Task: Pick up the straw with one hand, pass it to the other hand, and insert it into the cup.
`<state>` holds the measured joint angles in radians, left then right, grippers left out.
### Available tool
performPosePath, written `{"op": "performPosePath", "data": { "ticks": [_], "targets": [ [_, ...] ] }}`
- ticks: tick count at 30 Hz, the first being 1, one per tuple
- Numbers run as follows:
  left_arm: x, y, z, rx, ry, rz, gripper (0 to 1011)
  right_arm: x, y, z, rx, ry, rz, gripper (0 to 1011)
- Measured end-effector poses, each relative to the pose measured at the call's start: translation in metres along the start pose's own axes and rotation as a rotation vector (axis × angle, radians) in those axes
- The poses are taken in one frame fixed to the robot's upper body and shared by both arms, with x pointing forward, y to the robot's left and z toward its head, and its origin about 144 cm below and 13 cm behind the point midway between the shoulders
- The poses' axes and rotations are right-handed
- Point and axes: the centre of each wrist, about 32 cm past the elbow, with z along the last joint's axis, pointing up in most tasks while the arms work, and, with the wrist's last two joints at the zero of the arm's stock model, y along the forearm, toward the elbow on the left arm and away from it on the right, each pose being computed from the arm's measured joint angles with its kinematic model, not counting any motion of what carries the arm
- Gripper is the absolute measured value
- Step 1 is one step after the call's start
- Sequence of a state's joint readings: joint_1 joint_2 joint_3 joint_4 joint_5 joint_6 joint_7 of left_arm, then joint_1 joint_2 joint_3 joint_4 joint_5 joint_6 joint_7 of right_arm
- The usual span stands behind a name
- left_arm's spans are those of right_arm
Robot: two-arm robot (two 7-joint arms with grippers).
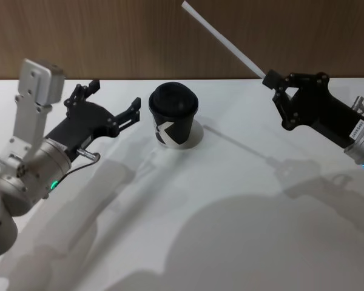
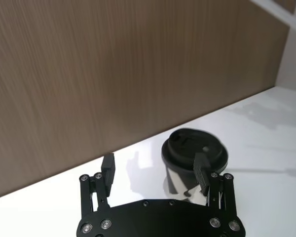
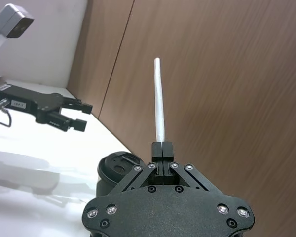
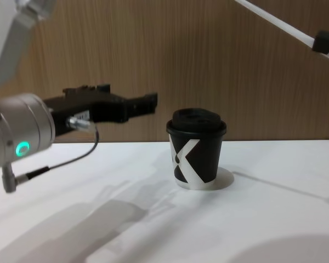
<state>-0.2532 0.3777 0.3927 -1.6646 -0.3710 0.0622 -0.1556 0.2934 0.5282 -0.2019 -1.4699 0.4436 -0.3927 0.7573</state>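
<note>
My left gripper grabs the straw by its bare middle (image 1: 224, 40) (image 3: 159, 101) next, since my right gripper's shut fingers cover the straw's lower end.
The white straw (image 1: 224, 39) slants up and to the left from my right gripper (image 1: 270, 79), which is shut on its lower end, high above the table to the right of the cup. In the right wrist view the straw (image 3: 159, 98) rises straight out of the shut fingertips (image 3: 162, 148). The black cup (image 1: 173, 115), with its domed lid and white X mark, stands upright at mid-table. My left gripper (image 1: 115, 95), on a silver wrist with a green ring, hovers open just left of the cup, holding nothing. In the left wrist view the cup (image 2: 195, 153) lies beyond its right finger.
The white table (image 1: 230, 230) carries the arms' shadows across its front. A wooden wall (image 1: 109, 36) runs right behind the cup. A thin dark cable (image 4: 71, 159) loops from the left wrist.
</note>
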Motion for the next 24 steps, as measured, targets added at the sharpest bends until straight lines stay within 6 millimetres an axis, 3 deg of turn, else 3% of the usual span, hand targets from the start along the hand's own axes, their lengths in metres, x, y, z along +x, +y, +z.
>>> {"op": "performPosePath", "data": {
  "ticks": [13,24],
  "targets": [
    [0.012,0.0,0.028,-0.07,0.175,-0.144,1002,0.002,0.003,0.001,0.018,0.012,0.028,5],
    [0.011,-0.006,0.046,-0.127,0.292,-0.287,1001,0.002,0.004,0.002,0.024,0.017,0.036,5]
  ]
}}
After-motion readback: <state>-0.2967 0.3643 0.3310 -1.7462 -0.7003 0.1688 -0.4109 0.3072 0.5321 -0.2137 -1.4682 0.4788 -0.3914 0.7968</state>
